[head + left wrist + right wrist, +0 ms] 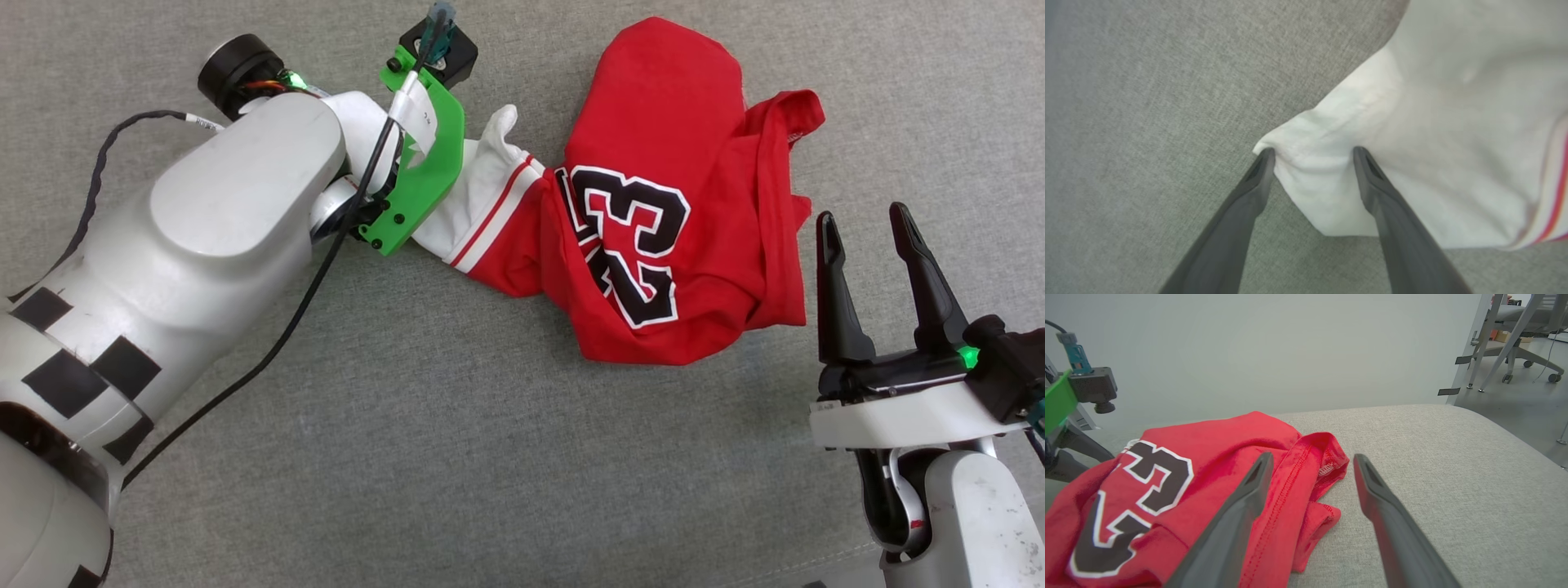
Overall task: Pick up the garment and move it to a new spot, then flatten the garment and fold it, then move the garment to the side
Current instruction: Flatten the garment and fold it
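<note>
The white cloth puckers up at the sleeve's hem corner (1312, 159), while the sleeve (1461, 161) beside it lies slack. My left gripper will grab the garment at that corner next.
The garment (653, 163) lies crumpled on the grey padded surface, red with a black "23" facing up and a white sleeve (486, 188) stretched toward my left arm. My left gripper (1310, 153) is open and points down, and its two fingertips straddle the corner of the white sleeve (1433, 143), touching the cloth. In the head view the green wrist bracket (420, 163) hides those fingers. My right gripper (863, 216) stands open just right of the garment's hem, holding nothing. In the right wrist view, the right gripper (1311, 456) is beside the folded red hem (1310, 477).
The grey fabric surface (490, 449) stretches all around the garment. In the right wrist view its rounded edge (1515, 433) falls away at the right, and beyond it stand metal frame legs and an office chair (1523, 318). A pale wall rises behind.
</note>
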Robot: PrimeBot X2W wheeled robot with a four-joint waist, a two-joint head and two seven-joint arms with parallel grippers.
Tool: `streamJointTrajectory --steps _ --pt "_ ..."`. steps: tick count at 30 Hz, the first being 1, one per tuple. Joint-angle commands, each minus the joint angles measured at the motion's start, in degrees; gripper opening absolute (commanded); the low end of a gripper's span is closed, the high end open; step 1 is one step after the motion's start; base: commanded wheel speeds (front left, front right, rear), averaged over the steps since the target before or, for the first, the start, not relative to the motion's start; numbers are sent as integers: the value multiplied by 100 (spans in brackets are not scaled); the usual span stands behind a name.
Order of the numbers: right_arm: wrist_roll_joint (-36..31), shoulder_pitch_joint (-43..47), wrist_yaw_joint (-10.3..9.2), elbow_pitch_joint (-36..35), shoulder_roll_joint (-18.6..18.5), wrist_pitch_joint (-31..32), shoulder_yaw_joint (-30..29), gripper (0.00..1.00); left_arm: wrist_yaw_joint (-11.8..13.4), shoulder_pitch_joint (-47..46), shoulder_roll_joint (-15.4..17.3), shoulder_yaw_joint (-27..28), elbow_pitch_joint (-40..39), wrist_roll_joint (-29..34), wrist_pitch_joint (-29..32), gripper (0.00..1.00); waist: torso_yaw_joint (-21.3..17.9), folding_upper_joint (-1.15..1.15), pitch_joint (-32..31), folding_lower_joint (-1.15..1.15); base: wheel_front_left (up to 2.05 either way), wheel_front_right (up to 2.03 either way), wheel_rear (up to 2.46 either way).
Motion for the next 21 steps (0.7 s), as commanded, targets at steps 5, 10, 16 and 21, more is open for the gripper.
streamJointTrajectory --steps 5,10,16,21 --pt "17 -146 -3 4 -9 -27 -39 100 -11 354 141 -225 53 8 -283 0 25 0 44 0 0 0 0" --pt "-44 -86 -3 36 -9 -27 -94 100 -11 147 97 -228 34 -2 -1213 0 205 0 -174 0 0 0 0" --pt "-149 111 -3 57 -9 -27 -176 100 -11 73 138 -142 70 -152 -2677 0 524 0 -640 0 0 0 0" --pt "-256 307 -3 44 -9 -27 -230 100 -7 259 381 80 188 -251 -3654 0 827 0 -1002 0 0 0 0"
